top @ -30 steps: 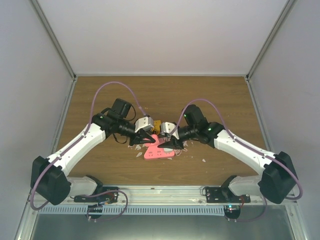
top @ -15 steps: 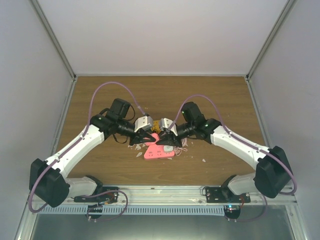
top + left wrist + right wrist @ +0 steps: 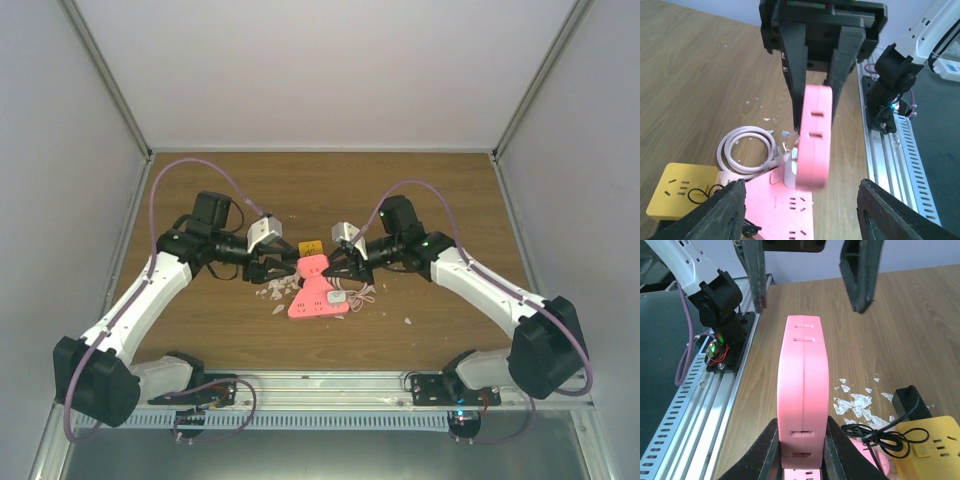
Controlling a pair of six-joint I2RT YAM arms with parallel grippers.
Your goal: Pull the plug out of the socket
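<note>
The left gripper isn't ready to close, as its fingertips stop just short. It should first move about 1 cm to the right and about 1 cm down, then close on the pink plug (image 3: 812, 172).
A flat pink plug (image 3: 314, 266) with slots along its edge stands on edge over the far end of the pink socket strip (image 3: 318, 303). My right gripper (image 3: 802, 455) is shut on its lower sides. Whether the plug (image 3: 815, 135) still touches the strip (image 3: 775, 210) I cannot tell. My left gripper (image 3: 805, 220) is open, its fingers (image 3: 860, 275) wide apart on either side of the plug and clear of it. A small white plug (image 3: 789, 172) with a coiled white cable (image 3: 745, 150) stands in the strip right below the pink one.
A yellow socket cube (image 3: 310, 247) lies just beyond the strip, with a black adapter (image 3: 907, 397) and thin black wire beside it. White flakes (image 3: 855, 405) litter the wood left of the strip. The aluminium rail (image 3: 890, 150) runs along the near table edge.
My left gripper has opened and drawn back to the left, away from the pink plug. My right gripper has closed on that plug and now holds it alone.
</note>
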